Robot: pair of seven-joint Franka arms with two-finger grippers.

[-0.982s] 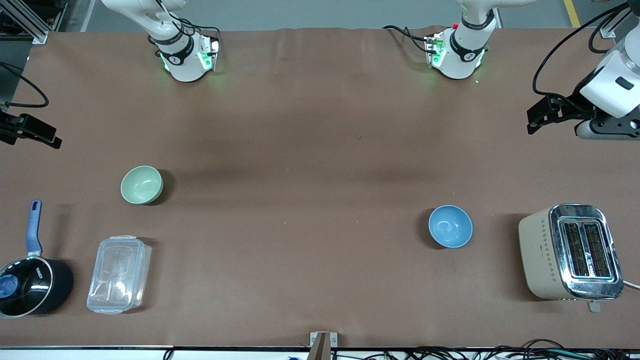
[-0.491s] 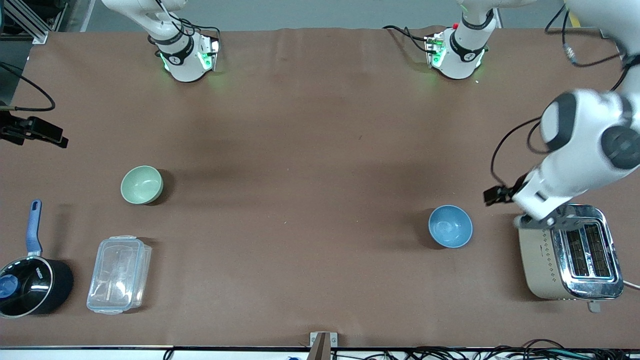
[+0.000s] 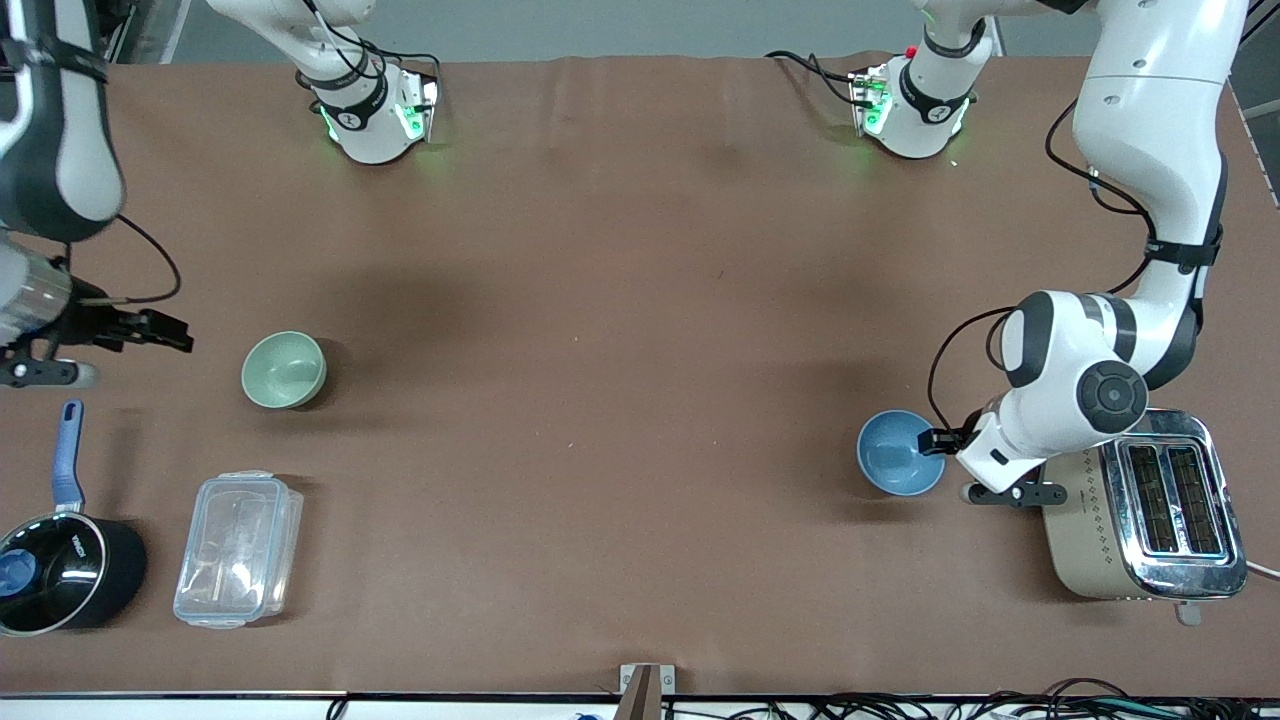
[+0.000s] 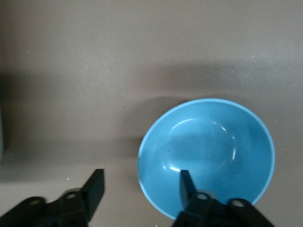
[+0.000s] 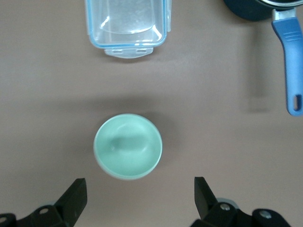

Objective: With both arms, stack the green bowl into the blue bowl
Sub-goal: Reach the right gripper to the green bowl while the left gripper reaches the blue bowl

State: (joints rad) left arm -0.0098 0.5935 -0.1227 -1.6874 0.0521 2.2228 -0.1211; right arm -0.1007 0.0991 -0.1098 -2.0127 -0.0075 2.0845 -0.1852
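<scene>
I should grab the green bowl (image 3: 284, 370) by its rim with my right gripper next. Then it can go inside the blue bowl.
The green bowl (image 3: 284, 370) sits upright on the table toward the right arm's end. It also shows in the right wrist view (image 5: 128, 146). My right gripper (image 3: 170, 335) is open and empty, over bare table beside the green bowl and apart from it (image 5: 138, 191). The blue bowl (image 3: 900, 452) sits upright toward the left arm's end, and shows in the left wrist view (image 4: 206, 156). My left gripper (image 3: 937, 440) is open and low at the blue bowl's rim (image 4: 141, 183). One finger (image 4: 185, 182) is over the bowl's inside, the other over the table.
A beige and chrome toaster (image 3: 1140, 505) stands close beside the blue bowl, under the left arm's wrist. A clear plastic container (image 3: 238, 548) and a black saucepan (image 3: 60, 570) with a blue handle lie nearer the front camera than the green bowl.
The left arm has swung in from the table's end and come down to the blue bowl's rim. The right gripper has moved toward the green bowl. Neither bowl has moved.
</scene>
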